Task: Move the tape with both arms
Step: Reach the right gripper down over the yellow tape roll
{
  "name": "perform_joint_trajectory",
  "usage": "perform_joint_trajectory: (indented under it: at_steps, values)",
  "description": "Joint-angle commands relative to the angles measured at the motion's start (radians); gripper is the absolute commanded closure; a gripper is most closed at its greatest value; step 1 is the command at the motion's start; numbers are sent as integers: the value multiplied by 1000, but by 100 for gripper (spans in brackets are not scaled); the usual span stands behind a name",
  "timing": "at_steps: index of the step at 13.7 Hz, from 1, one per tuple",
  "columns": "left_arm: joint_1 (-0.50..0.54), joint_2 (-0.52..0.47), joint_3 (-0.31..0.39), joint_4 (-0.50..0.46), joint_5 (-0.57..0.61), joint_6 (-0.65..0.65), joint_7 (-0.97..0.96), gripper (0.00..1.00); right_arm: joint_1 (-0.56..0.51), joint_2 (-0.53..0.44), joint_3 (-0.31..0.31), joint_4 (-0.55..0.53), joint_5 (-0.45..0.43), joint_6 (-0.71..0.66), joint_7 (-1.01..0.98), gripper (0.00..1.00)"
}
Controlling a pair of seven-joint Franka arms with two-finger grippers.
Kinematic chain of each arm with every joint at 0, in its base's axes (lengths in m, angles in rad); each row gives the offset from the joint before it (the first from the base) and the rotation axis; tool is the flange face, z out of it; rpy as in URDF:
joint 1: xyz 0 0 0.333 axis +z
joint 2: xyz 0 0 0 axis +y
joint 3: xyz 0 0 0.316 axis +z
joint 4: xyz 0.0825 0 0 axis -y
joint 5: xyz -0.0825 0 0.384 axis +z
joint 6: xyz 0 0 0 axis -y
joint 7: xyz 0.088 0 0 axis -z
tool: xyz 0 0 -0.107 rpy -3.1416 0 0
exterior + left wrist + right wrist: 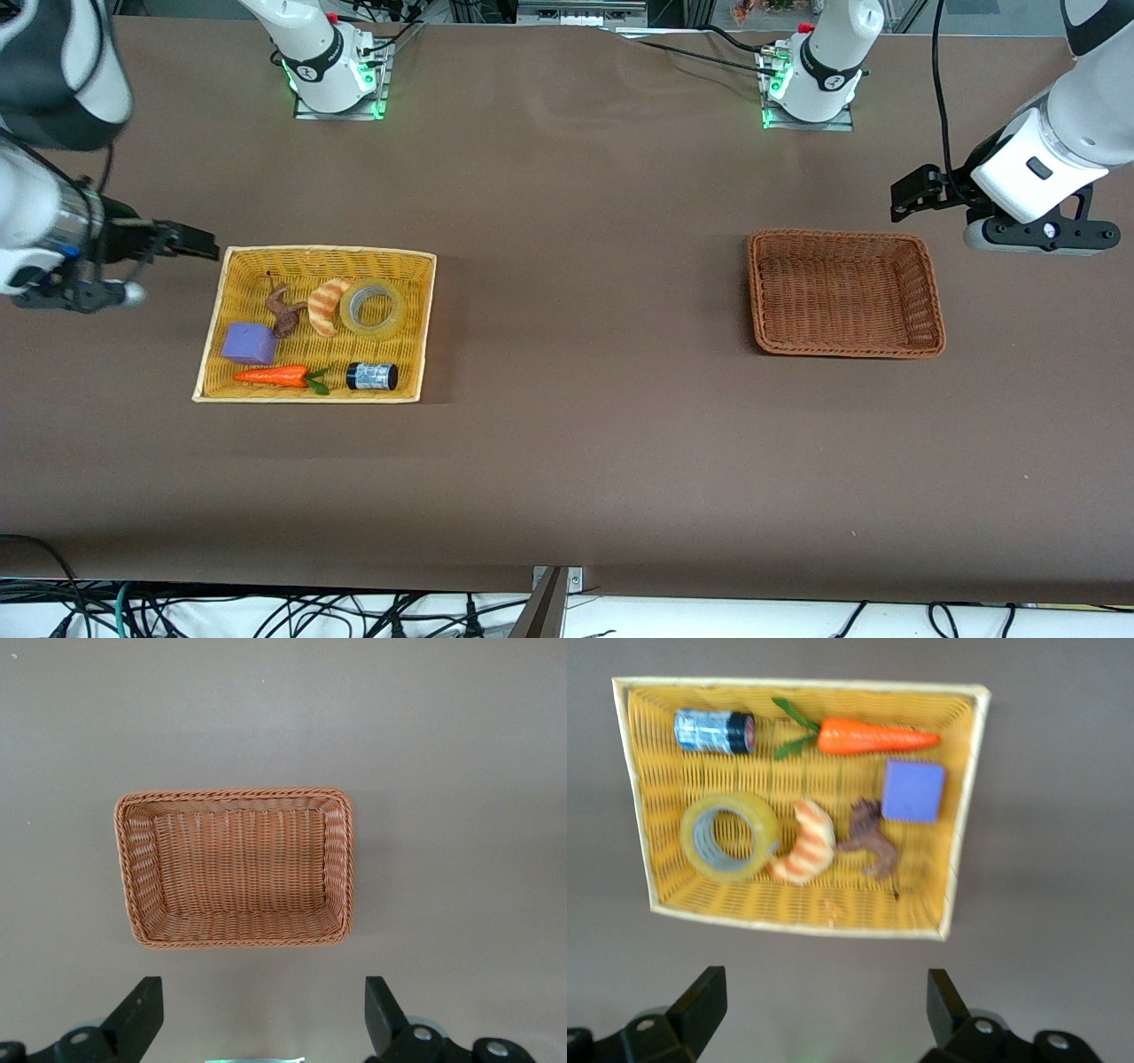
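Observation:
My right gripper should grab the tape next. The job is to pass the tape between both arms, so my right gripper needs to hold it by its yellow ring side (pixel 351 308) (pixel 764 833).
The tape (pixel 373 307), a yellowish ring with a grey core, lies flat in the yellow basket (pixel 328 252), beside the croissant toy. It also shows in the right wrist view (pixel 729 838). My right gripper (pixel 205 244) is open and empty, up over the bare table just outside the basket's edge at the right arm's end; in the right wrist view (pixel 824 1010) its jaws stand wide apart. My left gripper (pixel 902 200) is open and empty over the table beside the brown basket (pixel 842 235), and shows in the left wrist view (pixel 263 1014).
The yellow basket (pixel 797 682) also holds a croissant toy (pixel 329 306), a brown toy (pixel 283 310), a purple block (pixel 249 343), a carrot (pixel 275 376) and a black-and-blue cylinder (pixel 371 376). The brown basket (pixel 230 794) holds nothing. Brown tabletop lies between the baskets.

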Motion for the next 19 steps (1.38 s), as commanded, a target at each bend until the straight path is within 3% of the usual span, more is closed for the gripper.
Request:
perform_joint_trajectory:
  at_steps: [1, 5, 9, 19]
  values:
    - [-3, 5, 0, 26, 3, -23, 10, 0, 30, -7, -1, -162, 8, 201, 45, 0]
    - [-3, 5, 0, 26, 3, -23, 8, 0, 42, 2, 43, -325, 7, 438, 144, 0]
    - [-3, 5, 0, 26, 3, -23, 8, 0, 45, 41, 76, -415, 7, 581, 144, 0]
    - [-3, 5, 0, 24, 3, -24, 8, 0, 71, 184, 99, -435, -1, 739, 144, 0]
